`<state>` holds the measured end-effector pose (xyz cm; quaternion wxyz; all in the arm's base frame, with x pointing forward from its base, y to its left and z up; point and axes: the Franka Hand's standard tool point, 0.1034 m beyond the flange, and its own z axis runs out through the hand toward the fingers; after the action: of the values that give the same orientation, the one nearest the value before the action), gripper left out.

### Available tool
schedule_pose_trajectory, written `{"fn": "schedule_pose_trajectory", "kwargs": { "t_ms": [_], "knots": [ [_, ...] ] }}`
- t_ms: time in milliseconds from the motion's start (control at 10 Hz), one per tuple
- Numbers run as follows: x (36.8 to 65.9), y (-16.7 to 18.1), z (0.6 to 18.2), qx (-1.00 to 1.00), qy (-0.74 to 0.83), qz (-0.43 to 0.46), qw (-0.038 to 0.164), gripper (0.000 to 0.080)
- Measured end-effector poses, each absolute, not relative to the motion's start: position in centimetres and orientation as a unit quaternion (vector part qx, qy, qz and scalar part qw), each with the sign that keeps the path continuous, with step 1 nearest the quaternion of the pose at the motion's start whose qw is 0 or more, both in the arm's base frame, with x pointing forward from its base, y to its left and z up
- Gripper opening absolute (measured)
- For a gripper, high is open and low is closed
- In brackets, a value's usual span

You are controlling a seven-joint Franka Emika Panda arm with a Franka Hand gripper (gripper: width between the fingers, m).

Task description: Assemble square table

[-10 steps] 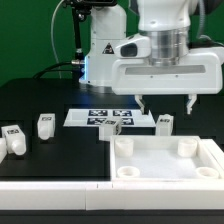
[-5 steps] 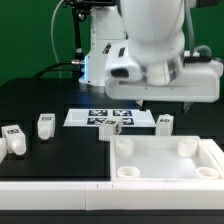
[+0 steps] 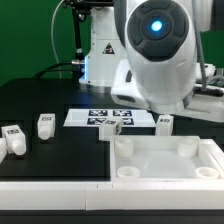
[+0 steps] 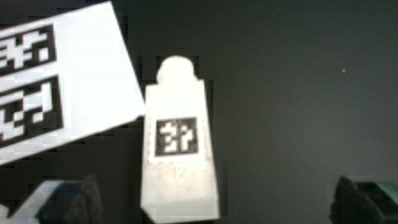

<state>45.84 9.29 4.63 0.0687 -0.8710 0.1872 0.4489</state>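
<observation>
My gripper lowers, then closes on the tagged leg on the black table. The fingers stop well above the leg, so closing now would miss it.
The white square table top (image 3: 168, 160), with a raised rim and round corner holes, lies at the front on the exterior view's right. Several short white tagged legs lie behind and beside it: one (image 3: 165, 122) by the marker board's right end, one (image 3: 112, 127) at the top's far left corner, one (image 3: 45, 125) and one (image 3: 10, 140) further left. In the wrist view my gripper (image 4: 214, 205) is open, with dark fingers (image 4: 63, 205) on either side of a tagged leg (image 4: 178, 140) lying on the black table. In the exterior view the arm's wrist (image 3: 155, 50) hides the fingers.
The marker board (image 3: 100, 116) lies flat behind the legs and shows in the wrist view (image 4: 45, 90) just beside the leg. A white bar (image 3: 50, 190) runs along the table's front edge. The robot base (image 3: 100, 50) stands at the back.
The hand has tilted from pointing straight down to its round joint facing the exterior camera. The fingers, seen earlier above the top's far rim, are now hidden. Parts have not moved.
</observation>
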Motion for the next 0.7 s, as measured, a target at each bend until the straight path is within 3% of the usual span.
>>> {"fn": "schedule_pose_trajectory", "kwargs": {
  "t_ms": [200, 300, 700],
  "knots": [
    [45.81, 9.3, 4.52, -0.875, 0.173, 0.446, 0.076, 0.0648],
    [45.8, 9.11, 4.03, -0.888, 0.128, 0.43, 0.1, 0.0648],
    [45.44, 9.16, 3.72, -0.889, 0.124, 0.429, 0.1, 0.0648]
  ]
}}
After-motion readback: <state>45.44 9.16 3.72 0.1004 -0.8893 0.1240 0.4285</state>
